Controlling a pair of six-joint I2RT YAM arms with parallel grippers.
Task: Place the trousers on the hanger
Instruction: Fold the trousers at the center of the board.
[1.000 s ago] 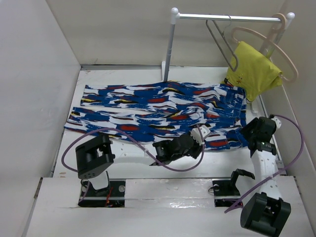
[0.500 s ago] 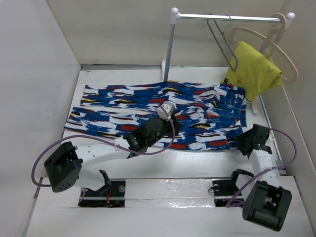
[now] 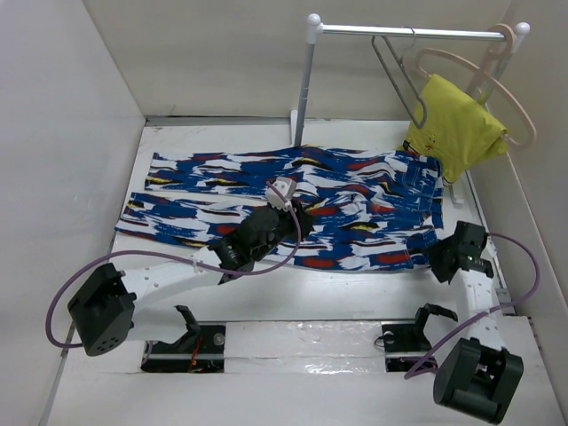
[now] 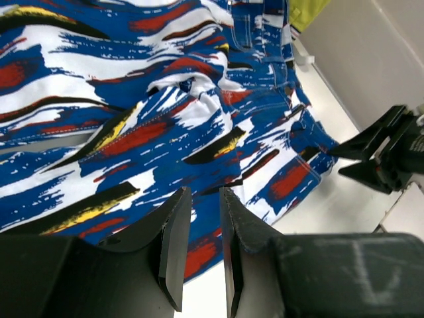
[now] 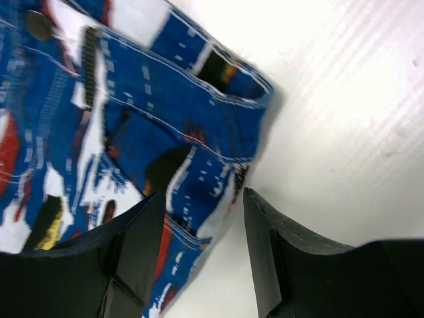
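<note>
My right gripper grips the trousers (image 3: 266, 191) by the waist's near corner (image 3: 428, 254) next, so the trousers' near side folds over for the hanger.
The trousers (image 3: 266, 191), blue-and-white print with red, black and yellow streaks, lie spread flat on the table, waist to the right. My left gripper (image 3: 304, 222) hovers over their middle near the front hem, its jaws a narrow gap apart with nothing between them (image 4: 202, 192); the fabric (image 4: 132, 99) lies below. My right gripper (image 3: 442, 257) is open over the waist's near right corner (image 5: 165, 99), fingers either side of it (image 5: 202, 195). It also shows in the left wrist view (image 4: 338, 161). The grey wire hanger (image 3: 395, 71) hangs empty on the rail.
The rail (image 3: 408, 32) on a white post (image 3: 304, 89) stands at the back. A thick beige hanger (image 3: 479, 75) carries a yellow garment (image 3: 457, 124) at the back right. White walls close in both sides.
My left arm has swung left, its gripper going from the waist's front edge to the trousers' middle. My right gripper dropped slightly toward the near right corner. The trousers lie as before.
</note>
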